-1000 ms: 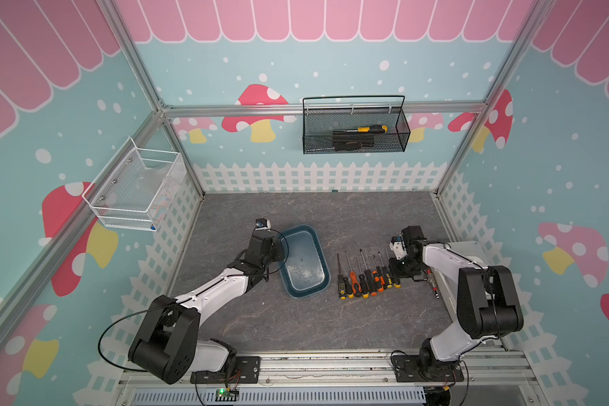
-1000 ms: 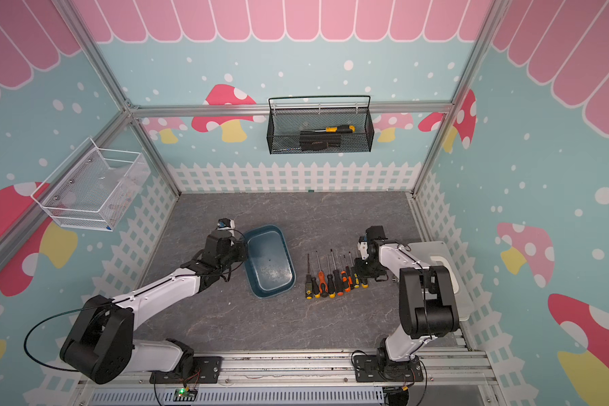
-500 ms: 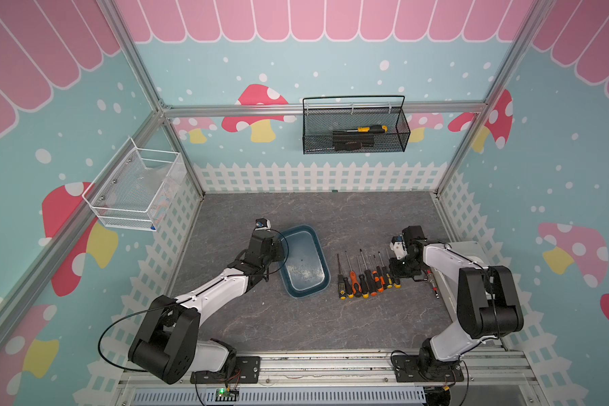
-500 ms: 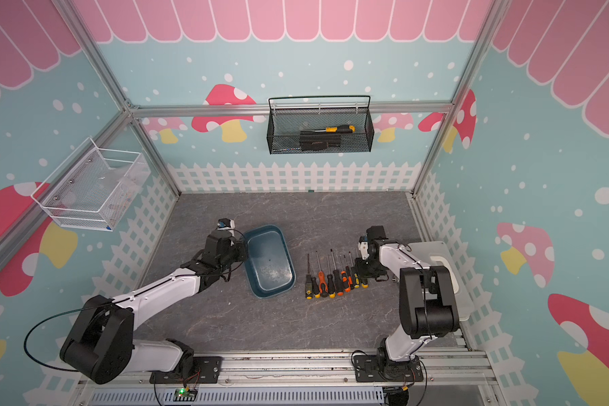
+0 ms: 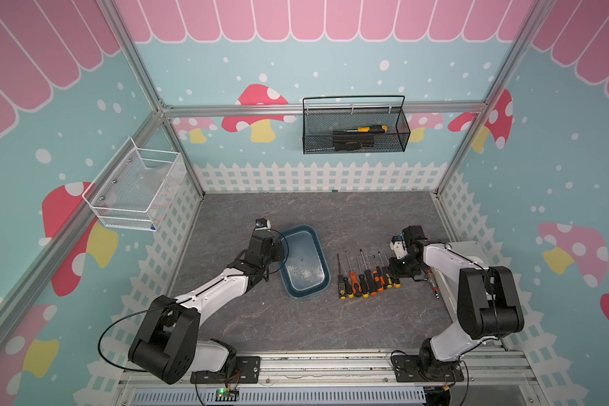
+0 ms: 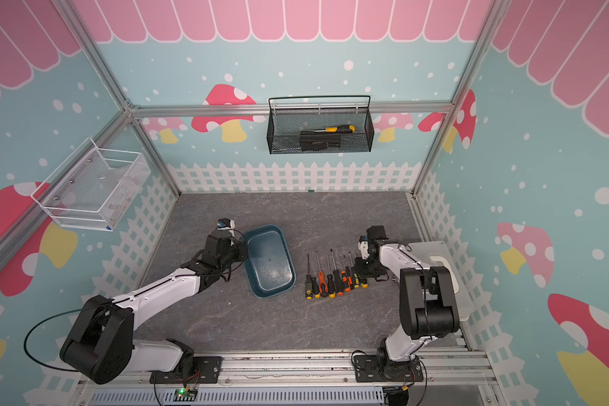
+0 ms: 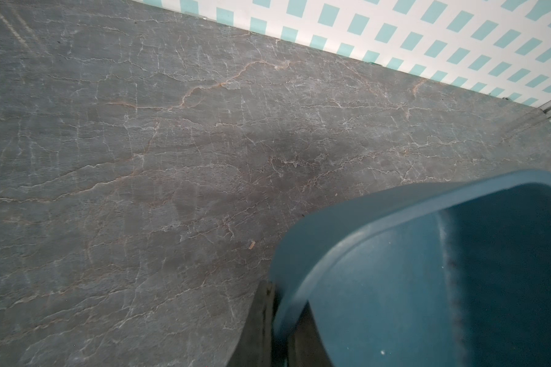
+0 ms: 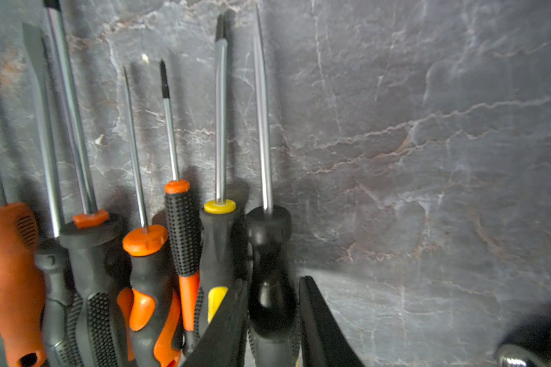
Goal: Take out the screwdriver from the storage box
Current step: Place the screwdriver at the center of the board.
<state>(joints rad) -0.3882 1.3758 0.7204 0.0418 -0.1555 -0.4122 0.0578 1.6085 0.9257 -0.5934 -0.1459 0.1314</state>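
Observation:
The box's rim (image 5: 325, 262) slants away from the screwdrivers in my fingers' hold, so it's too early to let go. My left gripper must keep holding the storage box and should move about 7 cm toward the screwdrivers and about 6 cm down first, until the box is straight on the tabletop.
The storage box (image 5: 305, 263) (image 6: 269, 263), a dark teal tub, is held tilted at the floor's middle with nothing inside it. My left gripper (image 5: 279, 250) (image 7: 280, 305) is shut on its left rim (image 7: 315, 241). Several screwdrivers (image 5: 361, 277) (image 6: 331, 277) lie side by side right of the box. My right gripper (image 5: 396, 271) (image 6: 361, 272) (image 8: 274, 281) sits low over the rightmost one, a black-handled screwdriver (image 8: 269, 241). Its jaws stand open on either side of that handle, which rests on the floor.
A black wire basket (image 5: 355, 140) holding a yellow-handled screwdriver hangs on the back wall. A white wire basket (image 5: 138, 189) hangs on the left wall. A whitish case (image 5: 470, 251) lies by the right wall, with a small metal bit (image 5: 433, 285) beside it.

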